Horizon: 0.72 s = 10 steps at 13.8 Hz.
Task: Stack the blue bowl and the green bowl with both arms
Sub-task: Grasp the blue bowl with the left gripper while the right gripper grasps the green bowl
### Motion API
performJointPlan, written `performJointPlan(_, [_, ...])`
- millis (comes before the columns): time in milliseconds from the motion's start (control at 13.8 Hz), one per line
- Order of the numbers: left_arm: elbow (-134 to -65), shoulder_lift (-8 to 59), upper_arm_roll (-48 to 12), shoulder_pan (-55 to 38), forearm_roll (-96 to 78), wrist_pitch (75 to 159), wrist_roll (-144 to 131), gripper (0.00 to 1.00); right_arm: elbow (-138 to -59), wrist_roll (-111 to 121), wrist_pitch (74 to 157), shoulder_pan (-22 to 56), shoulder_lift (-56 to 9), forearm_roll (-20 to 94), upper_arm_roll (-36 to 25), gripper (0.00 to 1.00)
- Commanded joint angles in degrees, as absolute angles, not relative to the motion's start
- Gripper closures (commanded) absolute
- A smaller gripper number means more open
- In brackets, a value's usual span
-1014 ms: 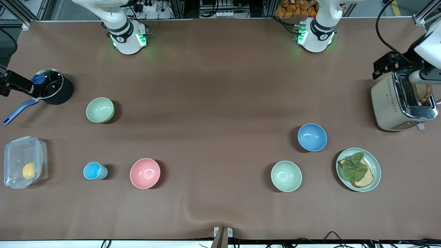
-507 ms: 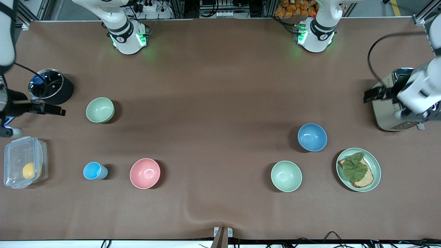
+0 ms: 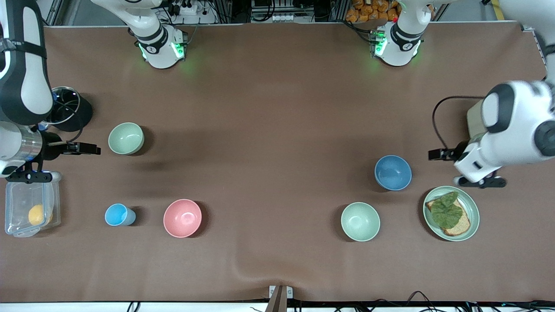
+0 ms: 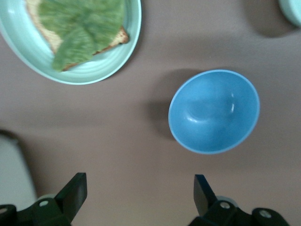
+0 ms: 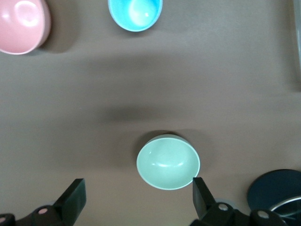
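I should next grab the blue bowl by its rim (image 3: 407, 169) with my left gripper, so that I can stack it with the green bowl (image 3: 125, 138).
The blue bowl (image 3: 393, 172) (image 4: 214, 111) stands upright toward the left arm's end of the table. My left gripper (image 4: 139, 183) hovers open and empty over bare cloth beside it, between the bowl and the toaster. The sage green bowl (image 3: 125, 138) (image 5: 168, 161) stands toward the right arm's end. My right gripper (image 5: 138, 186) hangs open and empty over the cloth next to it, on the pot's side. One of its fingertips (image 5: 200, 188) shows close to the bowl's rim.
A paler mint bowl (image 3: 360, 221) and a green plate (image 3: 475, 216) with toast and a leaf lie nearer the front camera than the blue bowl. A pink bowl (image 3: 182, 218), light-blue cup (image 3: 118, 215), black pot (image 3: 78, 117), plastic box (image 3: 26, 208) and toaster (image 3: 475, 123) also stand about.
Both arms swung in from the table's ends: the right from over the pot toward the green bowl, the left from the toaster toward the blue bowl. The bowls have not moved.
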<state>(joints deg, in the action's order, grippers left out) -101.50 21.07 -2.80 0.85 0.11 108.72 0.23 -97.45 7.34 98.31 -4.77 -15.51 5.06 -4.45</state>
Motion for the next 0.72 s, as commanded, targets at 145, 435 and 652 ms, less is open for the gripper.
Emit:
performJointPlan(145, [-100.81,29.08,-3.16,-1.05,-0.70,115.30,1.06,0.00,-106.25,10.27,103.27,-8.61,-13.89,6.24,-4.13,0.00])
performJointPlan(435, [-100.72,30.67,-3.16,-1.06,-0.70,116.72,0.88,0.00,-113.37,21.35,111.35,-11.42,-13.53,7.38,-4.13,0.00])
performJointPlan(652, [-100.55,32.34,-3.16,-1.49,-0.79,117.42,0.88,0.00,-118.37,22.15,116.08,-11.51,-13.27,8.26,-4.04,0.00])
